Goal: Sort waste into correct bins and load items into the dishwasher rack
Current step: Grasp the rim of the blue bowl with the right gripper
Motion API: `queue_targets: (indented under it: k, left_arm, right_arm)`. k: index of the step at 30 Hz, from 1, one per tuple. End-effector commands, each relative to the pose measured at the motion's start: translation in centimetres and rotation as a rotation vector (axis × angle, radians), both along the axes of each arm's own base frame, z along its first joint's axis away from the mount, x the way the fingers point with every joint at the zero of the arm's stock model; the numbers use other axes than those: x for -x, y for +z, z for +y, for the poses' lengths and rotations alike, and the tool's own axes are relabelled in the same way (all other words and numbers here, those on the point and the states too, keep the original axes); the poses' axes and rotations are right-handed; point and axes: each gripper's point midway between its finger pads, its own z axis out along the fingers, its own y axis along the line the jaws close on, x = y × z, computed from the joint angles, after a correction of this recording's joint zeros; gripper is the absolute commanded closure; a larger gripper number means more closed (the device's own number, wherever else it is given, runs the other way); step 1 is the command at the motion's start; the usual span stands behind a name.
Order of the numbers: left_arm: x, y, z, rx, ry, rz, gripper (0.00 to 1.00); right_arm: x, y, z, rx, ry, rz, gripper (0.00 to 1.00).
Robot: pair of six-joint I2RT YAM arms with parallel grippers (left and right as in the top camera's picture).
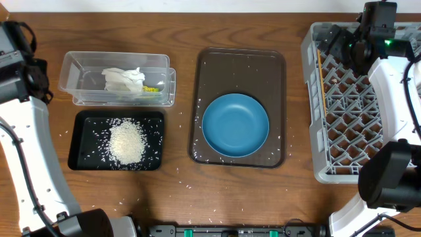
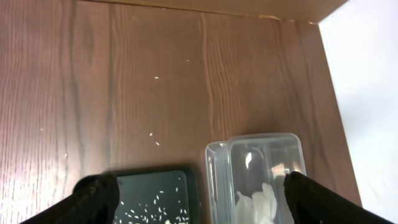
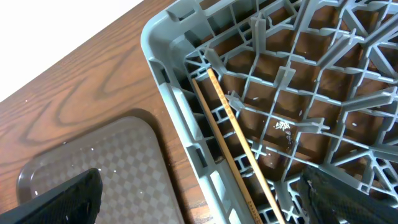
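I will next grip the bowl's rim with my right gripper on the side that faces the black tray bin, to load the light-blue bowl [image 1: 235,125] tilted into the rack.
The clear bin [image 1: 85,69] at the back left holds a crumpled white napkin [image 1: 123,79] and a yellow wrapper scrap [image 1: 152,88]. In front of it the black tray bin [image 1: 89,155] carries a pile of rice [image 1: 126,141]. A light-blue bowl [image 1: 235,125] sits on the brown serving tray [image 1: 243,69]. The grey rack [image 1: 310,112] stands at the right, with the chopsticks [image 3: 236,143] lying along its left wall. My left gripper [image 2: 202,202] hangs open and empty over the left ends of both bins. My right gripper [image 3: 205,205] is open, straddling the rack's left wall [image 3: 168,93].
Loose rice grains [image 1: 184,174] lie scattered on the wooden table and over the brown tray. The table's far edge and a white wall run behind the bins. Both white arms reach in along the left and right sides.
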Motion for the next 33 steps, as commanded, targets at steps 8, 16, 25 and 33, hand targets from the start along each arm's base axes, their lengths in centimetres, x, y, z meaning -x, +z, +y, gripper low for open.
queue_targets:
  k: [8,16,25,33]
  left_arm:
    - [0.4,0.1,0.3,-0.010,0.010,0.014,0.11]
    - [0.4,0.1,0.3,-0.010,0.010,0.014,0.11]
    - [0.4,0.1,0.3,-0.011,0.010,0.014,0.11]
    - [0.4,0.1,0.3,-0.010,0.010,0.014,0.11]
  right_arm:
    - [0.8,2.9,10.5,-0.380,0.456,-0.094,0.01]
    - [5.7,-1.4,21.3,0.071,0.892,0.026,0.01]
    - [13.6,-6.0,33.9,0.335,1.209,0.115,0.12]
    - [18.6,-10.8,37.6,0.351,1.233,0.261,0.27]
